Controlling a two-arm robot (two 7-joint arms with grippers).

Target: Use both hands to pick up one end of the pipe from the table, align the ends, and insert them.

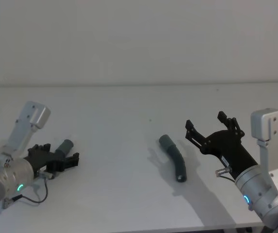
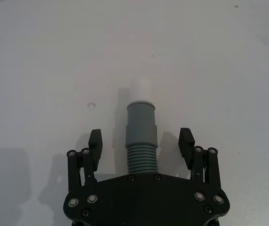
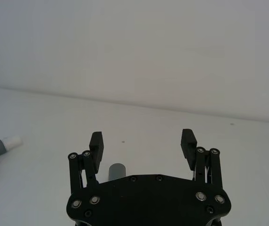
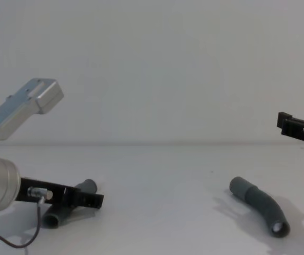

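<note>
Next, my left gripper grabs the ribbed middle (image 2: 142, 159), so the pipe piece's pale tip stays free for the other piece.
One dark grey pipe piece (image 2: 141, 134) with a ribbed middle, a smooth cuff and a pale tip lies on the white table (image 1: 119, 194) at the left. My left gripper (image 2: 141, 141) is low over it, open, with a finger on each side and gaps between. The same piece (image 1: 66, 145) and left gripper (image 1: 60, 153) appear at the left of the head view. The other curved pipe piece (image 1: 174, 158) lies right of centre. My right gripper (image 1: 206, 124) is open, raised to its right. The piece's cuff (image 3: 117, 170) peeks out below the right gripper (image 3: 142, 142).
The table's far edge (image 1: 139, 85) meets a plain pale wall. Bare white surface lies between the two pipe pieces (image 4: 157, 202). In the chest view the right pipe piece (image 4: 258, 204) lies below one finger (image 4: 295, 127) of the right gripper.
</note>
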